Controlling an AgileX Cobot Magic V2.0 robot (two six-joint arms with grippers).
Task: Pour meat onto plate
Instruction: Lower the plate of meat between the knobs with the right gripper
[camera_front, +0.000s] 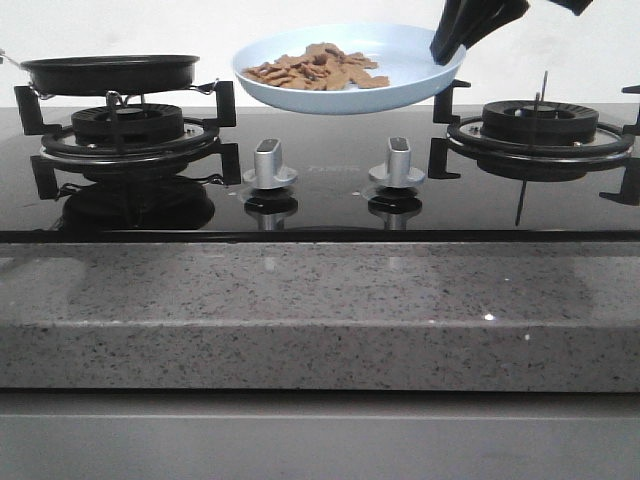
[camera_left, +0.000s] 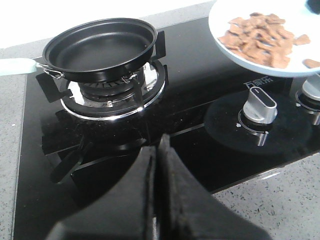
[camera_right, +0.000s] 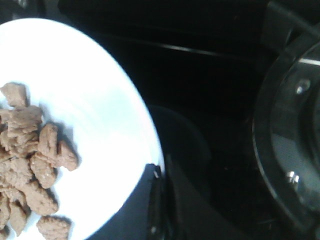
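Observation:
The pale-blue plate hangs above the hob (camera_front: 335, 150) and its silver knobs, so it's too early for my right gripper to let go of the plate. I should lower it about 7 cm first, then release it.
The pale-blue plate (camera_front: 400, 95) hangs in the air over the middle of the hob, between the two burners. My right gripper (camera_front: 445, 50) is shut on its right rim, one finger over the rim and one under it (camera_right: 161, 172). The meat (camera_front: 318, 68) lies heaped on the plate's left half, as tan flat pieces (camera_right: 35, 165) (camera_left: 260, 37). The plate (camera_left: 220, 22) (camera_right: 90, 100) is held roughly level. My left gripper (camera_left: 157, 150) is shut with nothing in it, high above the hob's front left, and does not show in the front view.
A black frying pan (camera_front: 110, 72) (camera_left: 100, 47) sits empty on the left burner, its pale handle pointing left. Two silver knobs (camera_front: 268, 165) (camera_front: 397, 163) stand under the plate. The right burner (camera_front: 540, 125) holds nothing. A speckled stone counter edge (camera_front: 320, 310) runs along the front.

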